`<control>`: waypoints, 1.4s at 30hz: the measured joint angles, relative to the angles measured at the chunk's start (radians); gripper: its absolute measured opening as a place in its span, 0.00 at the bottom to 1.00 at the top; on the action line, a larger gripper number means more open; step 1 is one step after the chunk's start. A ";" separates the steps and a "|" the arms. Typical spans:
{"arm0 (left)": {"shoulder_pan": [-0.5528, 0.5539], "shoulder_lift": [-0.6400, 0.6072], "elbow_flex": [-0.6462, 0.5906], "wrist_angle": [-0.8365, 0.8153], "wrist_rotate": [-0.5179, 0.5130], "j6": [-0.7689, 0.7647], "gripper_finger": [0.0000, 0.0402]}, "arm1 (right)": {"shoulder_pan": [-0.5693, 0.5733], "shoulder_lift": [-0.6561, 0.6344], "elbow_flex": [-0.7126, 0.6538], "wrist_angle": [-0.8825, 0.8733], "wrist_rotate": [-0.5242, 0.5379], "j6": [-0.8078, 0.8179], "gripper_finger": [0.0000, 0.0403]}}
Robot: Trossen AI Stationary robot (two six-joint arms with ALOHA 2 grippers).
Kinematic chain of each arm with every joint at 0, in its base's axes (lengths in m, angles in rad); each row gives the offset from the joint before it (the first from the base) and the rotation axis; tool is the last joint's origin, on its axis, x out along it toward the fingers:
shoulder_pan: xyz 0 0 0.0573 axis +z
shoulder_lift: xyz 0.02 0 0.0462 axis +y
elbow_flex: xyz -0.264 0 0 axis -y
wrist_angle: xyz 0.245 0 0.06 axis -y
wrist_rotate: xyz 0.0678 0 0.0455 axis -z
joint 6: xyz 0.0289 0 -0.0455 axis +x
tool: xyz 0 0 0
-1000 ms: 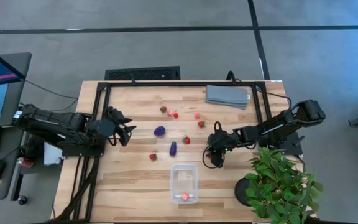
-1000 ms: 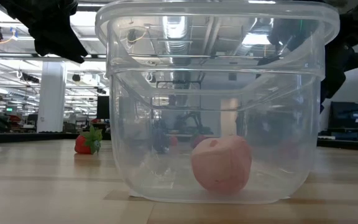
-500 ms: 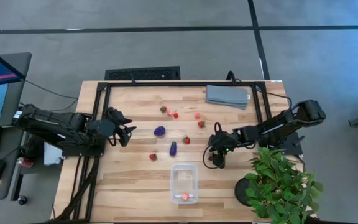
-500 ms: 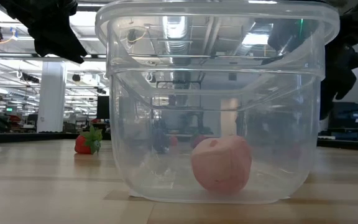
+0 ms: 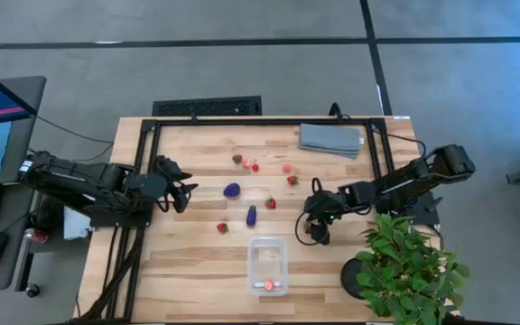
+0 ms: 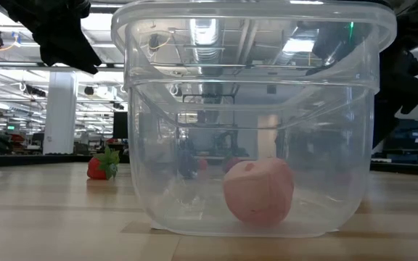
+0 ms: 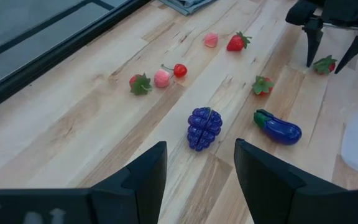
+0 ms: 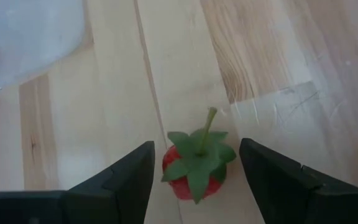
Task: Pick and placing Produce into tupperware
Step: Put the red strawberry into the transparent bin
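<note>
My right gripper takes hold of the strawberry by its red body (image 8: 178, 185) next, to move the produce into the tupperware (image 8: 27, 34).
The clear tupperware (image 5: 267, 265) stands near the table's front edge with one pink piece (image 6: 258, 190) lying on its floor. Loose produce lies on the wood behind it: a round purple fruit (image 7: 204, 127), a small eggplant (image 7: 278, 127) and several red and pink pieces (image 7: 161, 78). My right gripper (image 8: 196, 186) points steeply down, open, right of the tupperware. Its fingers stand either side of a strawberry (image 8: 194, 168) that lies on the table, leaves up, with a narrow gap on each side. My left gripper (image 7: 194, 180) hovers open at the left, facing the purple fruit.
A folded grey cloth (image 5: 331, 138) lies at the far right. A green potted plant (image 5: 404, 266) stands at the near right corner, close to my right arm. A black frame rail (image 5: 260, 119) runs along the far edge. Bare wood lies left of the tupperware.
My right gripper has stayed over the strawberry, tipped more steeply downward, and its fingers have spread apart. The strawberry stays on the table between them. My left arm has kept still.
</note>
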 joint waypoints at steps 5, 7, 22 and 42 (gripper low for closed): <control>0.000 0.000 0.000 0.000 0.000 0.000 0.44 | 0.000 0.000 0.000 -0.013 -0.002 0.000 0.66; 0.000 0.000 0.000 0.000 0.000 0.000 0.44 | 0.000 0.000 0.000 -0.017 -0.003 0.000 0.65; 0.000 0.000 0.000 0.000 0.000 0.000 0.44 | 0.000 0.002 -0.002 -0.029 0.004 -0.005 0.46; 0.000 0.000 0.000 0.000 -0.001 0.000 0.44 | -0.001 -0.002 -0.004 -0.025 0.001 0.003 0.42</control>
